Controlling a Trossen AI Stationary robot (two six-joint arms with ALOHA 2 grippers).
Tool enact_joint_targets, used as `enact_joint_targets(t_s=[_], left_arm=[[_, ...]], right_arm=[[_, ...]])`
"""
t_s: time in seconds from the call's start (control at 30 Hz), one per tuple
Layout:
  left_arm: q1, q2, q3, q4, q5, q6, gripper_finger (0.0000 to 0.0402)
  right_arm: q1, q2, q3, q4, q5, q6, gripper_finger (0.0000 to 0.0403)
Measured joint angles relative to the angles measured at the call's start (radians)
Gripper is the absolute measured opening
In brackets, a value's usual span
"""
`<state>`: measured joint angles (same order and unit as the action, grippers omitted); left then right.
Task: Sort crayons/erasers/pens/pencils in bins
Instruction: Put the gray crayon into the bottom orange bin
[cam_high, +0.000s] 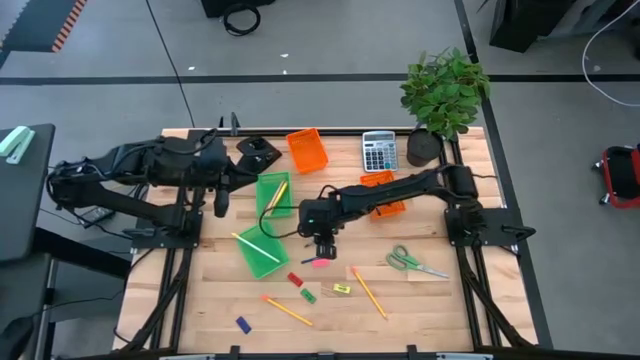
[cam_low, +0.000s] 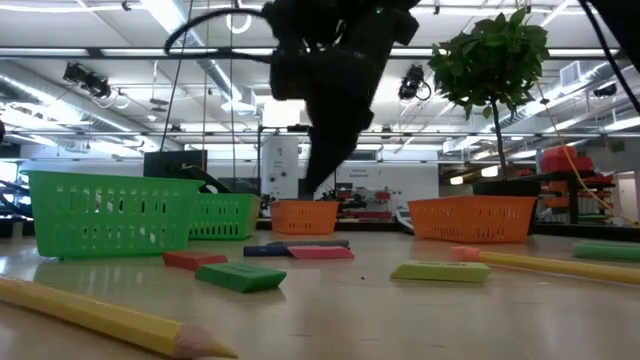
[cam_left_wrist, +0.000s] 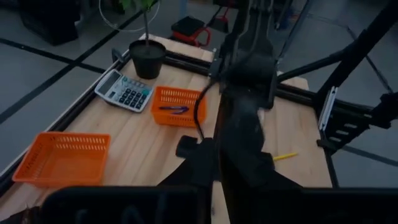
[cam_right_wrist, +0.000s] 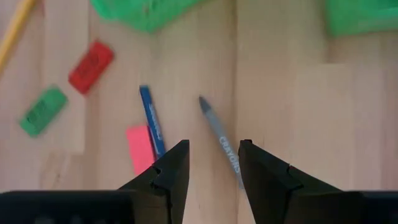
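Note:
My right gripper is going to pick up the grey crayon (cam_right_wrist: 221, 140) by its flat end (cam_right_wrist: 235, 169) next. The crayon should then go into the orange bin of crayons.
My right gripper (cam_right_wrist: 212, 149) hangs open, pointing steeply down over the table's middle (cam_high: 322, 245), touching nothing. Below it lie a grey crayon (cam_right_wrist: 221, 140) by one finger, a blue crayon (cam_right_wrist: 151, 121) and a pink eraser (cam_right_wrist: 140, 148) by the other. Red (cam_right_wrist: 91, 66) and green (cam_right_wrist: 42, 111) erasers lie farther off. Two green bins (cam_high: 272, 195) (cam_high: 258, 250) each carry a pencil. One orange bin (cam_high: 307, 150) stands at the far edge; another (cam_left_wrist: 176, 106), under my right arm, holds blue crayons. My left gripper (cam_high: 221, 200) is drawn back at the left.
Yellow (cam_high: 342, 289) and blue (cam_high: 242, 324) erasers and two loose pencils (cam_high: 287, 310) (cam_high: 370, 293) lie toward the near edge. Green-handled scissors (cam_high: 412, 263) lie at the right. A calculator (cam_high: 378, 150) and a potted plant (cam_high: 445, 95) stand at the far right.

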<state>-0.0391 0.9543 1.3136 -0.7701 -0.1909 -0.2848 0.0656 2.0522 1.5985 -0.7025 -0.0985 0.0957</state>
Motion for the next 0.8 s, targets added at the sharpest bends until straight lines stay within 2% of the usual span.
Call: enact_joint_targets(t_s=[0.17, 0.43, 0.8], left_arm=[[0.0, -0.001, 0.001, -0.001, -0.026, -0.036, 0.0038], [0.0, 0.001, 0.001, -0.01, -0.093, -0.048, 0.0029], [0.001, 0.001, 0.001, -0.098, -0.1, -0.078, 0.0034]], right_arm=[[0.002, 0.059, 0.031, -0.071, 0.005, -0.111, 0.0145], [-0.015, 0.101, 0.032, -0.062, 0.052, -0.266, 0.0145], [-0.024, 0.145, 0.033, -0.067, 0.062, -0.283, 0.0144]])
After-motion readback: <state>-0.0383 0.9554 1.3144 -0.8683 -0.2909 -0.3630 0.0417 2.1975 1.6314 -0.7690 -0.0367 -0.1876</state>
